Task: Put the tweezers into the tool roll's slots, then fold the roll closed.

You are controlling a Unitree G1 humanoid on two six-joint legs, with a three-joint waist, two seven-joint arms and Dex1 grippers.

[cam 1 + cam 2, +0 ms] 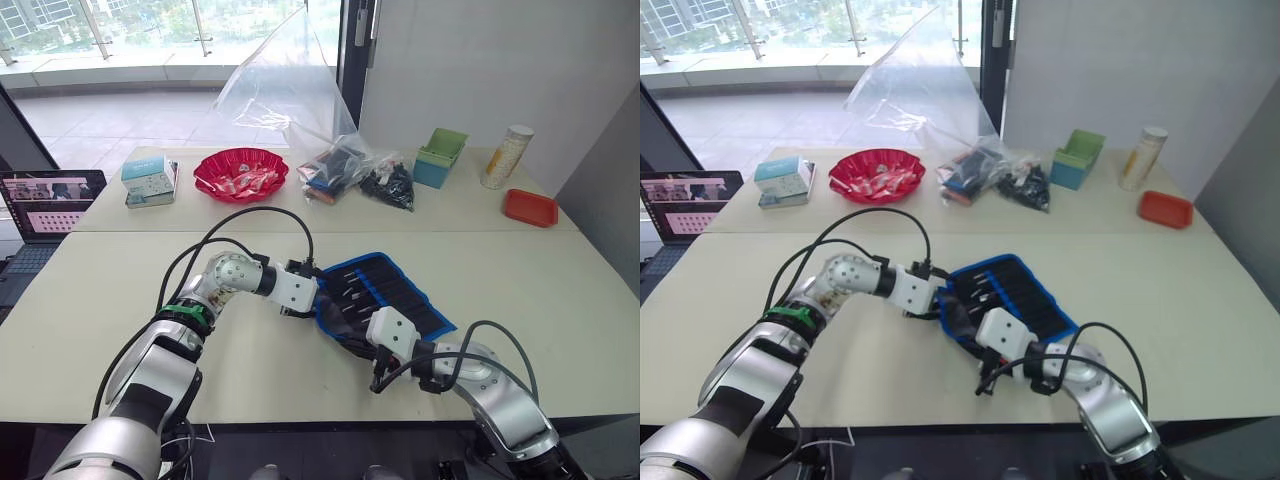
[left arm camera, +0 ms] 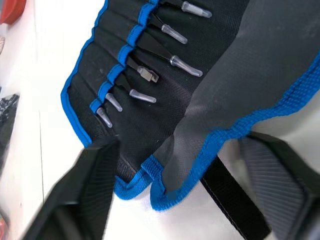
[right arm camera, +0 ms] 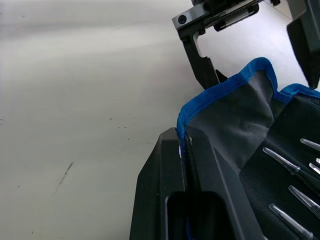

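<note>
The left gripper grabs the roll by its blue edging (image 2: 172,198) next, since the near flap (image 2: 220,97) stands lifted while the slotted cloth lies flat.
The tool roll (image 1: 392,292), black with blue edging, lies open on the table in front of me. Several tweezers (image 2: 150,75) sit in its slots, their clear-capped tips showing. The roll's near flap (image 3: 235,115) is lifted and partly folded over. My right gripper (image 3: 181,136) is shut on that flap's blue edge, at the roll's near side (image 1: 352,328). My left gripper (image 1: 318,303) stands open at the roll's left corner, one finger (image 2: 87,195) on each side of it. The thin black strap (image 2: 232,200) runs out between those fingers.
Along the far table stand a red bowl (image 1: 241,172), a clear plastic bag (image 1: 300,90) of dark items, a teal box (image 1: 440,157), a canister (image 1: 506,157) and a red tray (image 1: 530,207). A small carton (image 1: 150,181) and a laptop (image 1: 48,205) are at the left.
</note>
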